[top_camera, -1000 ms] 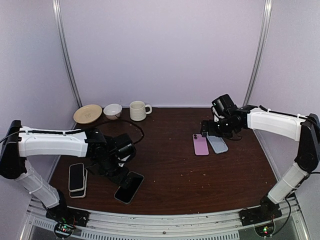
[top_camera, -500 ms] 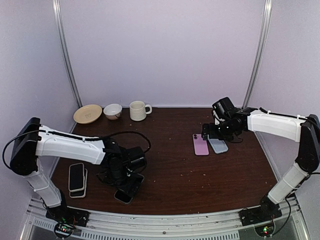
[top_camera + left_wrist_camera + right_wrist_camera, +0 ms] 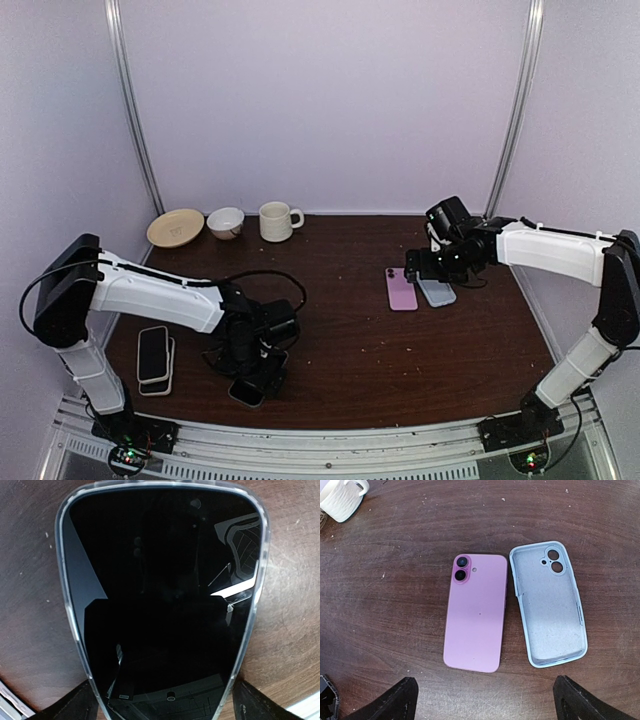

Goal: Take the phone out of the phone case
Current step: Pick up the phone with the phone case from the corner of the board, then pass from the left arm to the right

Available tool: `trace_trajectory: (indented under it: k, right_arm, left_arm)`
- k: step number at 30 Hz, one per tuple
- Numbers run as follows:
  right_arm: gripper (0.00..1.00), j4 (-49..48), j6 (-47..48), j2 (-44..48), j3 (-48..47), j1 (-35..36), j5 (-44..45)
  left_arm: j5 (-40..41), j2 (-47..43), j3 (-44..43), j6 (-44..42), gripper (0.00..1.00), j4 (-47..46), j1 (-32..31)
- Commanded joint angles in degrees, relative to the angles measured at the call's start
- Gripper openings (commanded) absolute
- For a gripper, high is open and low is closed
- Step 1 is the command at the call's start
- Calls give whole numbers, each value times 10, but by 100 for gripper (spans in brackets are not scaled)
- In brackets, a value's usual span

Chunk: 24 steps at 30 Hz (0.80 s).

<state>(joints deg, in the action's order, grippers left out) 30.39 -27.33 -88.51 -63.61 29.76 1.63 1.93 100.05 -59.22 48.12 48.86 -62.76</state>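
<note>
My left gripper's fingers are right beside the sides of the clear case, so I should close my left gripper on the phone's near end now.
A black-screened phone in a clear case [image 3: 160,595] lies flat on the dark wood table and fills the left wrist view. My left gripper [image 3: 162,707] is open, with a finger at each side of the phone's near end; whether the fingers touch it I cannot tell. In the top view the left gripper [image 3: 256,362] covers most of this phone [image 3: 243,392]. My right gripper [image 3: 485,702] is open and empty, hovering just short of a pink phone [image 3: 476,612] lying face down beside an empty light blue case [image 3: 550,605]. Both lie at the right [image 3: 401,289].
Two stacked phones [image 3: 153,358] lie at the left near edge. A tan plate [image 3: 175,227], a white bowl [image 3: 225,221] and a white mug [image 3: 276,221] stand along the back wall. The mug [image 3: 340,497] also shows in the right wrist view.
My left arm has swung right and toward the near edge, down over the black phone, now mostly covered. The right arm has barely moved.
</note>
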Motion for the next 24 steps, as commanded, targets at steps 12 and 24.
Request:
trace_trajectory:
  k: [12, 24]
  right_arm:
    - [100, -8, 9, 12, -1, 5, -33]
    - [100, -10, 18, 93, 57, 26, -173]
  left_arm:
    - [5, 0, 58, -23, 73, -77, -8]
    - [46, -39, -45, -244, 73, -91, -8]
